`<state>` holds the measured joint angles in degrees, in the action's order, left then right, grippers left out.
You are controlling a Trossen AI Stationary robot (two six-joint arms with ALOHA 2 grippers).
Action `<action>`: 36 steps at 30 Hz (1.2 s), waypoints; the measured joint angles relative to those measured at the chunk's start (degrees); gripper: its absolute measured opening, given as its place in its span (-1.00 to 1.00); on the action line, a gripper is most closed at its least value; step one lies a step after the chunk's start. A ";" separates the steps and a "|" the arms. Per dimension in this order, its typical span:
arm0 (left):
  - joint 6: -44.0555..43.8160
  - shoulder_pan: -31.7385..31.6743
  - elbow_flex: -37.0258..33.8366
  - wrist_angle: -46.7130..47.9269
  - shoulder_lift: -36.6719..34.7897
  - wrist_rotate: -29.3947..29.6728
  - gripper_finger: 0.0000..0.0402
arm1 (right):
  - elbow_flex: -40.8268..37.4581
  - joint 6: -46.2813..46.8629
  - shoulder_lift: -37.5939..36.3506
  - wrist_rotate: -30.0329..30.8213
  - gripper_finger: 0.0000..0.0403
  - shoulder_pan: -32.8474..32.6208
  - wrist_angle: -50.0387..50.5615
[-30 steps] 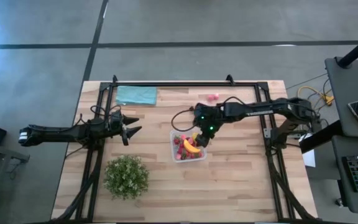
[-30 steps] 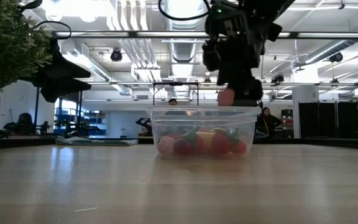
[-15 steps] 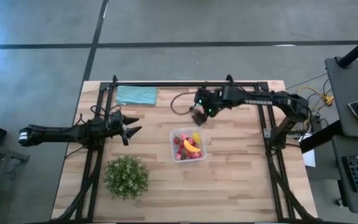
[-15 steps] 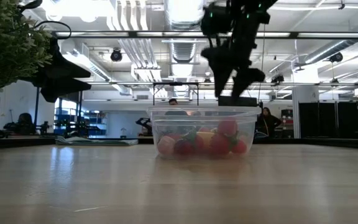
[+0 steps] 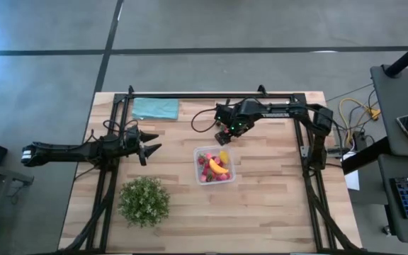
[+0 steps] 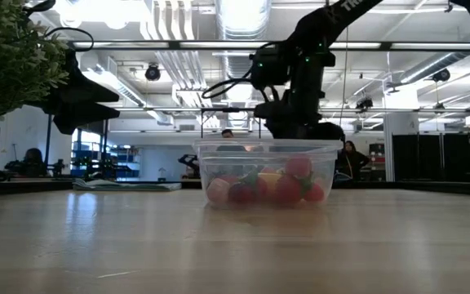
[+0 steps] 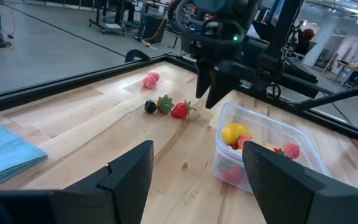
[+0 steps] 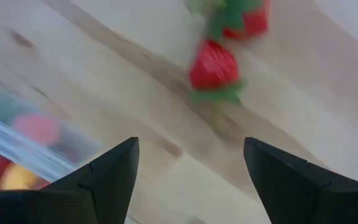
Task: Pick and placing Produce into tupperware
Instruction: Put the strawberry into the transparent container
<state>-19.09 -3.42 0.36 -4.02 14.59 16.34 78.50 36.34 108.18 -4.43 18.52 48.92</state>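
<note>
It isn't time to close yet: the table shows between my fingers and the strawberry in the wrist view, so my right gripper would miss if it closed now. It needs to first lower about 4 cm and move about 4 cm toward the red strawberry (image 8: 213,65).
The clear tupperware (image 5: 214,165) stands mid-table holding red and pink strawberry-like pieces, a banana and a lemon; it also shows in the low view (image 6: 268,173) and the left wrist view (image 7: 260,146). My right gripper (image 5: 223,134) is open and empty, fingers pointing down, just beyond the container's far side (image 7: 211,93). Right by its fingertips a red strawberry (image 8: 213,65) lies on the table, with a second one (image 8: 247,18) and a dark piece (image 7: 150,107) beside it. A pink piece (image 7: 151,78) lies farther back. My left gripper (image 5: 149,149) waits open at the table's left.
A bushy green plant (image 5: 144,200) stands near the front left. A teal folded cloth (image 5: 155,108) lies at the far left. A black frame (image 5: 211,95) runs along the table's far edge and sides. Bare wood lies right of the container.
My right gripper held a pink piece over the tupperware, opened and let it fall in among the other fruit. It then went toward the table's far edge and down, and now hangs over the loose strawberries behind the container.
</note>
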 joint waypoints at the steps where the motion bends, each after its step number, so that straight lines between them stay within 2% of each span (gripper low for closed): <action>1: 0.00 0.00 -0.02 0.01 0.00 0.00 0.16 | 0.06 -0.08 0.00 0.00 0.40 0.02 -0.77; 6: -0.01 0.01 0.00 -0.01 -0.11 0.00 0.16 | 0.07 -0.15 -0.03 0.59 0.40 0.04 -3.99; 11: 0.00 0.02 -0.02 0.01 -0.06 0.00 0.16 | 0.00 -0.01 0.27 5.94 0.40 0.17 -5.52; 25: -0.01 0.01 0.00 0.00 -0.02 0.00 0.16 | -0.02 1.50 7.14 5.78 0.40 0.39 -6.38; 36: 0.00 0.02 0.00 -0.01 -0.04 0.00 0.16 | -0.04 3.37 6.69 8.00 0.30 0.42 -7.77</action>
<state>-19.09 -3.40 0.36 -4.03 14.55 16.34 78.46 39.70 114.88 3.57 18.94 41.16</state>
